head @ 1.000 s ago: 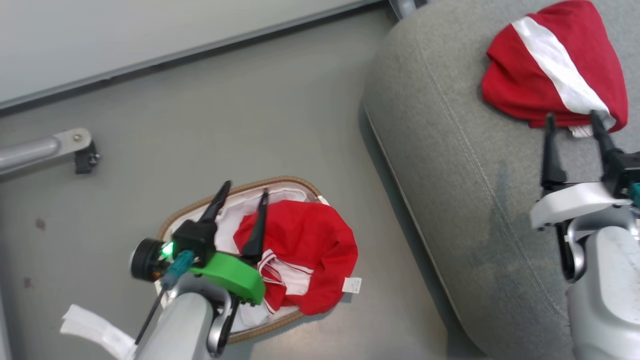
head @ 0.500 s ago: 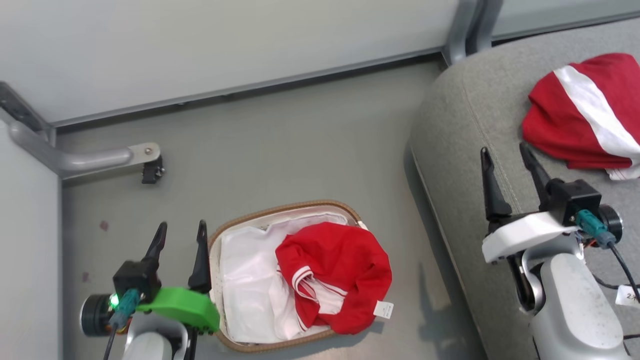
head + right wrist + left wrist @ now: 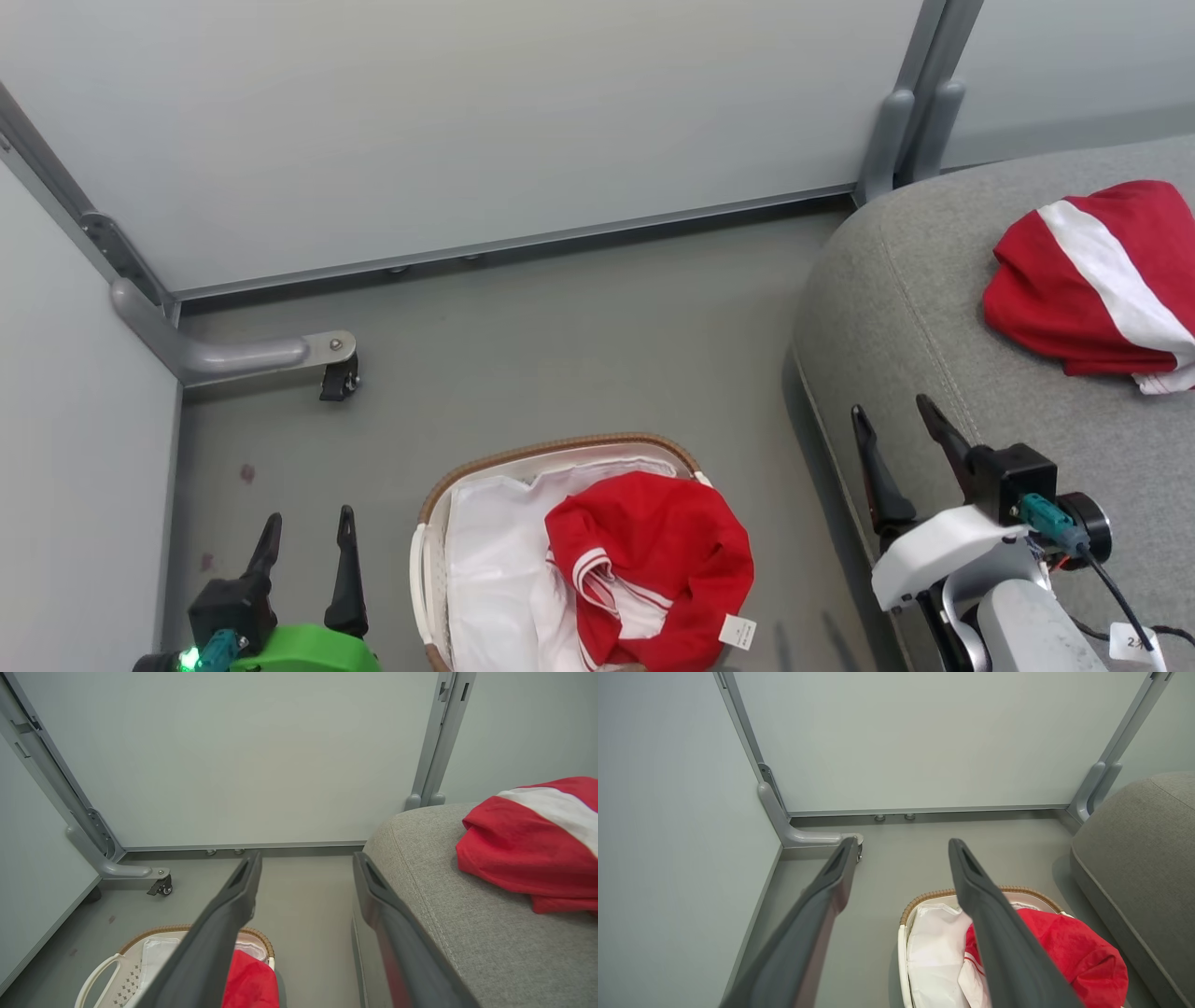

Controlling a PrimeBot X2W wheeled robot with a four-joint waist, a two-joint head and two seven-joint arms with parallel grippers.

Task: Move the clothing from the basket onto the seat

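Note:
I should next move the basket's red garment onto the seat (image 3: pixel 934 308), so my left gripper should grab it by its red fold (image 3: pixel 571 533) beside the striped trim.
One red garment (image 3: pixel 653 560) with white trim and a small tag lies bunched in the basket (image 3: pixel 560 445) on the floor, over the white liner (image 3: pixel 490 569). A second red garment (image 3: pixel 1092 280) with a white stripe rests on the grey seat (image 3: pixel 934 308) at the right. My left gripper (image 3: pixel 310 530) hovers open and empty to the left of the basket. Above the seat's left edge my right gripper (image 3: pixel 892 417) is open with nothing in it. In the left wrist view the red garment (image 3: pixel 1069 956) sits in the basket (image 3: pixel 924 897). In the right wrist view the striped garment (image 3: pixel 528 844) lies on the seat (image 3: pixel 444 905).
Grey partition walls (image 3: pixel 467 131) close off the back and left. A castor foot (image 3: pixel 331 373) on a grey bracket juts onto the floor at the left. A post (image 3: pixel 910 103) stands behind the seat's corner. Bare floor (image 3: pixel 597 345) separates basket, wall and seat.
The head view has tilted up and back, so everything sits lower in it. My left gripper has come off the basket to its left. My right gripper has drawn back from the striped garment.

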